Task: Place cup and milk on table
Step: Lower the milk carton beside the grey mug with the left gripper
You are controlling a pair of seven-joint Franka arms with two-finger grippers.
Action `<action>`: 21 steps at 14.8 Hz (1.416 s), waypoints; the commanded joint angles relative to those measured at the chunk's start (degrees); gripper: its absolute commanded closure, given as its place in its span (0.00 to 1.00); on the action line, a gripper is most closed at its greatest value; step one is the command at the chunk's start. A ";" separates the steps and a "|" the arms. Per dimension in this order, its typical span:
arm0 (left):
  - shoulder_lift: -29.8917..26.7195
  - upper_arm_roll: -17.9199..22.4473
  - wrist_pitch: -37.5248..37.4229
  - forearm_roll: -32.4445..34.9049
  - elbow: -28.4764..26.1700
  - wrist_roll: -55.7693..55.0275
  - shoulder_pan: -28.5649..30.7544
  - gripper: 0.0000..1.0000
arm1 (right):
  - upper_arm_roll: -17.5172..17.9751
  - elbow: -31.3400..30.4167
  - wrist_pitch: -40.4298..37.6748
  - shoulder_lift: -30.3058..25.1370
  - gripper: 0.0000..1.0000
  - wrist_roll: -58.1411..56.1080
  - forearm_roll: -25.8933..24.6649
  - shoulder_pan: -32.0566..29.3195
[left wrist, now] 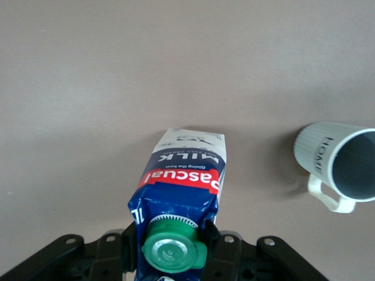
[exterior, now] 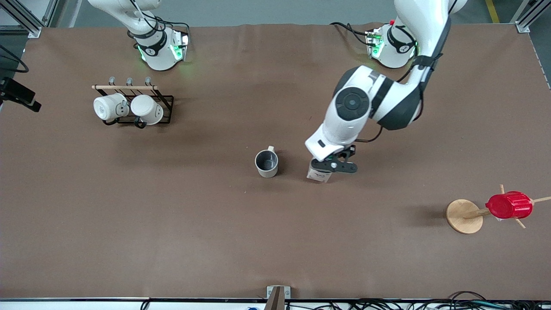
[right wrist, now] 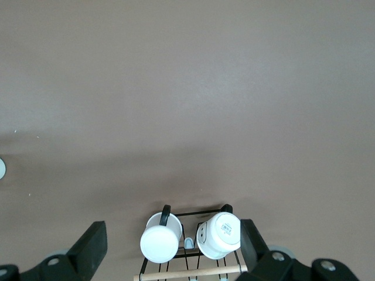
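The milk's base (exterior: 317, 180) is short of the table beside the cup, so my left gripper should move about 8 cm toward the cup and about 2 cm down to set the milk on the tabletop before opening.
The milk (exterior: 319, 175) is a blue and white carton with a red band and a green cap, upright near the middle of the brown table (exterior: 172, 237). My left gripper (exterior: 333, 165) is shut on its top, and in the left wrist view (left wrist: 171, 234) the fingers press both sides of the milk (left wrist: 184, 175) just by the cap. I cannot tell whether its base touches the table. The off-white cup (exterior: 267, 164) stands upright and empty beside the milk, toward the right arm's end; it also shows in the left wrist view (left wrist: 334, 158). My right gripper (right wrist: 171, 225) is open and empty, high above the mug rack.
A black wire rack with two white mugs (exterior: 129, 105) stands near the right arm's base and shows in the right wrist view (right wrist: 190, 240). A round wooden disc (exterior: 462, 217) with pegs carries a red ribbed cup (exterior: 509, 205) toward the left arm's end.
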 commanded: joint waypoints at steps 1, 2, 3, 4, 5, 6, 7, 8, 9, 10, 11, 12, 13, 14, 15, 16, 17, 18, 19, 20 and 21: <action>5.69 0.80 -0.93 1.51 7.30 -2.50 -2.39 0.93 | -0.08 0.35 0.10 0.41 0.00 -0.61 1.49 -0.05; 6.92 0.80 -0.93 1.60 8.71 -3.30 -2.48 0.93 | 0.01 0.53 -0.16 0.41 0.00 -0.43 1.40 -0.05; 7.89 0.71 -0.93 2.12 9.69 -4.52 -2.92 0.93 | 0.10 0.62 -0.25 0.41 0.00 -0.43 1.40 -0.05; 8.25 0.71 -0.93 2.39 9.87 -6.10 -4.05 0.93 | 0.10 0.62 -0.33 0.41 0.00 -0.43 1.40 -0.05; 8.43 0.80 -0.93 2.56 9.87 -7.16 -4.94 0.93 | 0.10 0.62 -0.33 0.41 0.00 -0.78 1.40 -0.13; 8.34 0.80 -1.19 2.65 9.87 -7.69 -5.29 0.93 | 0.10 0.62 -0.33 0.50 0.00 -0.87 1.31 -0.05; 8.34 0.80 -1.37 2.57 9.87 -8.57 -5.91 0.93 | 0.10 0.70 -0.33 0.41 0.00 -0.69 1.31 0.13; 8.34 0.71 -1.37 2.48 10.13 -9.62 -6.26 0.93 | 0.10 0.62 -0.33 0.41 0.00 -0.69 1.31 0.30; 8.60 0.63 -1.55 2.48 11.27 -10.33 -6.44 0.94 | 0.10 0.70 -0.33 0.41 0.00 -0.69 1.31 0.39; 9.30 0.62 -1.90 2.39 12.23 -11.12 -6.53 0.94 | 0.10 0.71 -0.33 0.50 0.00 -0.60 1.31 0.48; 9.57 0.62 -2.16 2.30 12.50 -11.91 -6.53 0.94 | 0.10 0.71 -0.33 0.50 0.00 -0.69 1.31 0.57; 9.66 0.54 -2.42 2.30 12.51 -12.61 -6.79 0.94 | 0.10 0.71 -0.33 0.50 0.00 -0.69 1.31 0.57; 9.75 0.54 -2.43 2.21 12.51 -12.79 -6.96 0.94 | 0.10 0.71 -0.33 0.50 0.00 -0.52 1.31 0.66; 9.75 0.54 -2.43 1.95 12.51 -12.97 -6.88 0.94 | 0.10 0.79 -0.33 0.50 0.00 -0.52 1.31 0.74; 9.75 0.45 -2.77 1.60 12.51 -13.15 -6.88 0.93 | 0.10 0.79 -0.33 0.50 0.00 -0.60 1.31 0.66; 9.75 0.45 -3.82 0.99 12.51 -14.02 -6.88 0.93 | 0.10 0.88 -0.25 0.50 0.00 -0.78 1.31 0.66; 9.75 0.45 -4.44 0.72 12.51 -14.11 -6.79 0.93 | 0.10 1.14 -0.25 0.50 0.00 -0.69 1.31 0.74; 9.84 0.45 -4.45 0.72 12.42 -14.11 -6.79 0.92 | 0.10 1.15 -0.25 0.50 0.00 -0.60 1.31 0.74; 9.92 0.36 -4.53 0.63 12.42 -14.20 -6.79 0.89 | 0.18 1.15 -0.25 0.50 0.00 -0.60 1.31 0.74; 10.01 0.36 -4.54 0.63 12.42 -14.29 -6.96 0.84 | 0.19 1.15 -0.25 0.50 0.00 -0.60 1.31 0.74; 9.93 0.36 -4.54 0.54 12.33 -14.38 -6.88 0.77 | 0.10 1.15 -0.25 0.50 0.00 -0.78 1.31 0.74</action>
